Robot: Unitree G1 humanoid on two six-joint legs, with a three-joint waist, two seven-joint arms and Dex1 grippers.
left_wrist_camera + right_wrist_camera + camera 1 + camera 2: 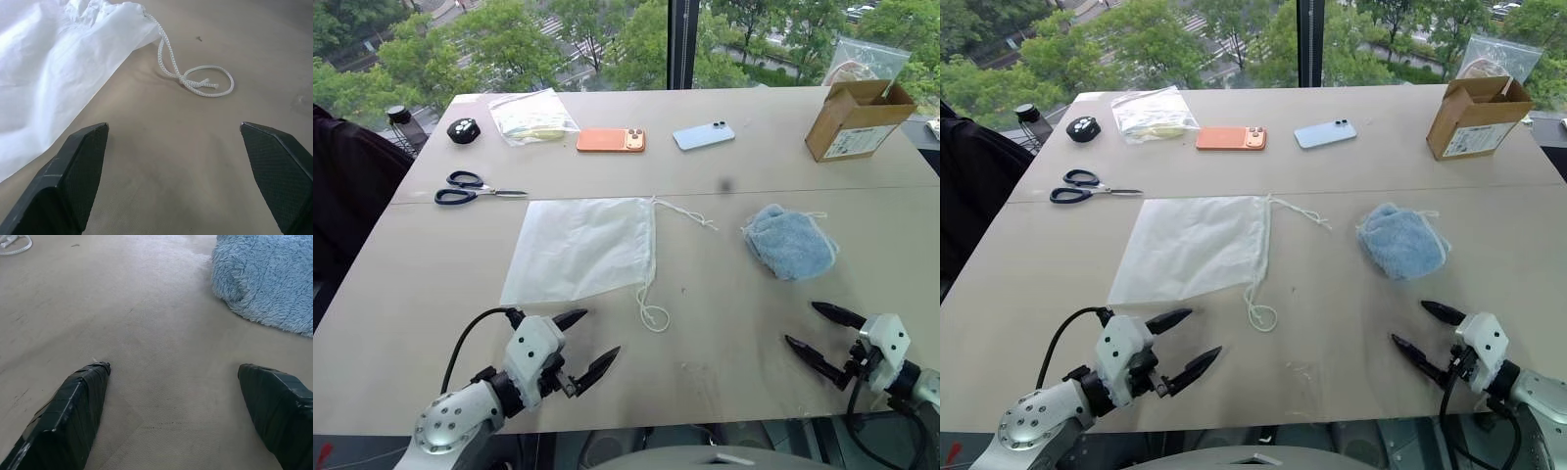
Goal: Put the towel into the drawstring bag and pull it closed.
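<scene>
Next, my left gripper pinches the bag by its bunched opening edge (651, 264). The bag's cloth puckers up along the cord there, while its body (576, 250) lies flat.
The white drawstring bag (579, 248) lies flat in the middle of the table, its mouth toward the right, with thin white cords (652, 311) trailing from it. The light-blue towel (789, 241) sits bunched to the right of the bag. My left gripper (594, 341) hovers open near the table's front edge, just in front of the bag's near corner. My right gripper (813, 326) is open near the front right, short of the towel. In the left wrist view the knotted cord loop (203, 83) lies ahead of the fingers; in the right wrist view the towel (269, 281) lies beyond them.
Along the far side lie a black round object (463, 129), a clear plastic bag (532, 117), an orange phone (611, 140) and a pale blue phone (703, 136). Scissors (470, 189) lie at the left. An open cardboard box (857, 117) stands at the far right.
</scene>
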